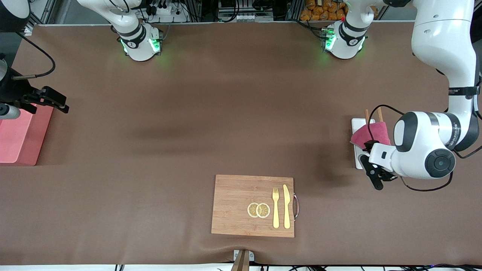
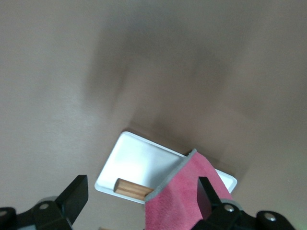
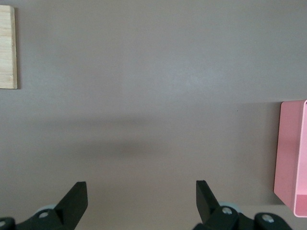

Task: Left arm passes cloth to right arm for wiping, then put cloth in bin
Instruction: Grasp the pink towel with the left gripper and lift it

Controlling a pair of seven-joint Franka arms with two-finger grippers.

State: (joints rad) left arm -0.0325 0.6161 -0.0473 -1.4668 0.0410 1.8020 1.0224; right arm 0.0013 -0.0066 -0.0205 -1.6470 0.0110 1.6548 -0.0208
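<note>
My left gripper should pick up the pink cloth by its folded middle (image 2: pixel 180 204) next, so the pink cloth's grey edge (image 2: pixel 171 176) stays free for my right gripper to take.
The raspberry-pink cloth (image 1: pixel 371 134) lies folded on a flat white tray (image 1: pixel 357 124) toward the left arm's end of the table, draped over two wooden sticks (image 1: pixel 366 113). My left gripper (image 1: pixel 368 162) is open just above the tray. In the left wrist view the cloth (image 2: pixel 180 196) sits between the spread fingers (image 2: pixel 205 197), close against one of them, and is not gripped. The salmon-pink bin (image 1: pixel 17 137) stands at the right arm's end of the table. My right gripper (image 1: pixel 60 103) is open and empty, hovering by the bin's edge; the bin (image 3: pixel 291 163) also shows in the right wrist view.
A wooden cutting board (image 1: pixel 233 205) lies near the front camera at mid-table. On it are two lemon slices (image 1: pixel 258 210), a yellow fork (image 1: pixel 275 207) and a yellow knife (image 1: pixel 286 206). The brown table mat (image 1: pixel 211 124) spans the middle.
</note>
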